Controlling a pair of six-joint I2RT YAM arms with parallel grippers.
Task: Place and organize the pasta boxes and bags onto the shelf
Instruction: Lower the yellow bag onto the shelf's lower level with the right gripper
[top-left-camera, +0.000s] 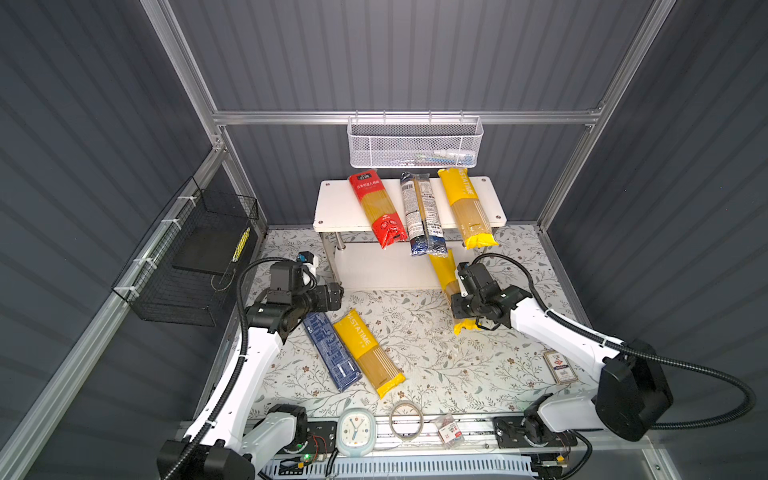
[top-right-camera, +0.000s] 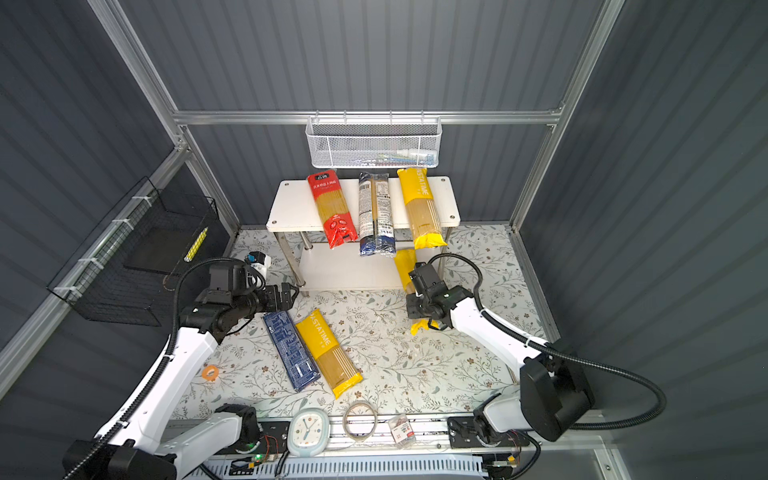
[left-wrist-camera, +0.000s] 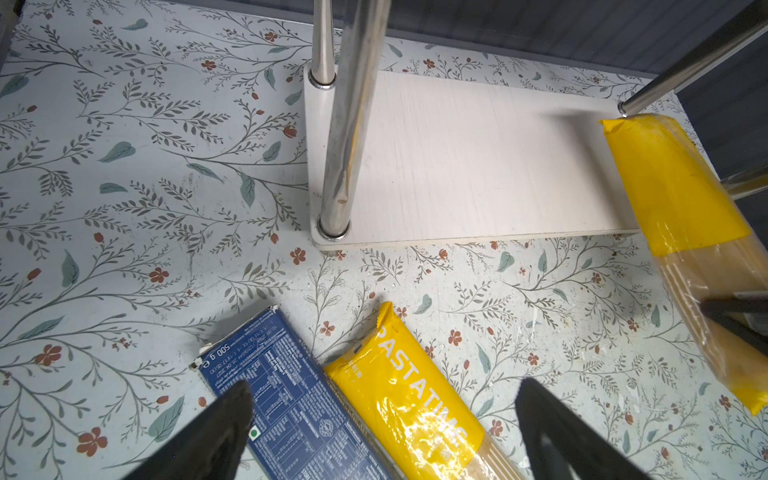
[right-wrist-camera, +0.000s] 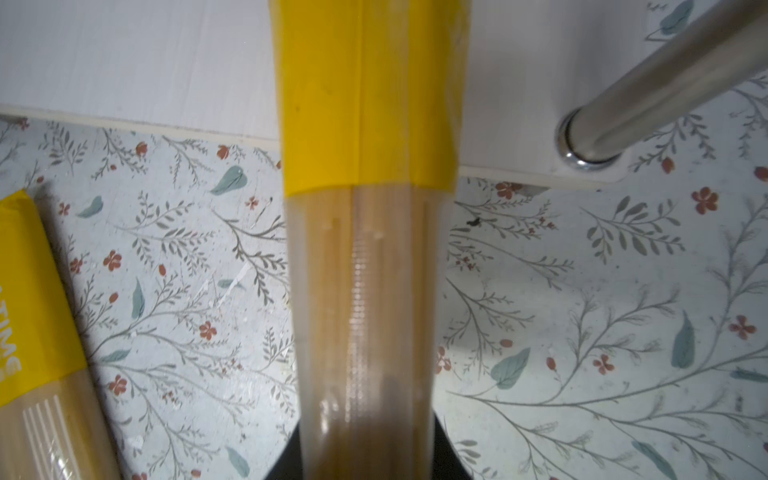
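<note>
Only the far end of the yellow pasta bag is over the board, so my right gripper should move it about 10 cm outward and about 2 cm down before opening next, or it would fall short.
The shelf's top board (top-left-camera: 336, 208) carries a red bag (top-left-camera: 376, 208), a clear bag with dark-blue ends (top-left-camera: 422, 212) and a yellow bag (top-left-camera: 465, 208), all overhanging its front edge. My right gripper (top-left-camera: 455, 301) (right-wrist-camera: 365, 449) is shut on another yellow pasta bag (top-left-camera: 444, 272) (right-wrist-camera: 365, 124), whose far end lies over the right end of the lower board (left-wrist-camera: 478, 158) (right-wrist-camera: 124, 54). My left gripper (top-left-camera: 336, 293) (left-wrist-camera: 384, 399) hangs open above the far ends of a dark-blue box (top-left-camera: 332, 353) (left-wrist-camera: 291, 415) and a yellow bag (top-left-camera: 368, 353) (left-wrist-camera: 415, 407), which lie side by side on the table.
A white mesh basket (top-left-camera: 415, 143) hangs on the back wall and a black wire basket (top-left-camera: 187, 266) on the left wall. Chrome legs (left-wrist-camera: 345, 124) stand at the shelf's corners. A clock (top-left-camera: 355, 430), tape ring (top-left-camera: 406, 419), small packet (top-left-camera: 449, 430) and card box (top-left-camera: 560, 365) lie near the front.
</note>
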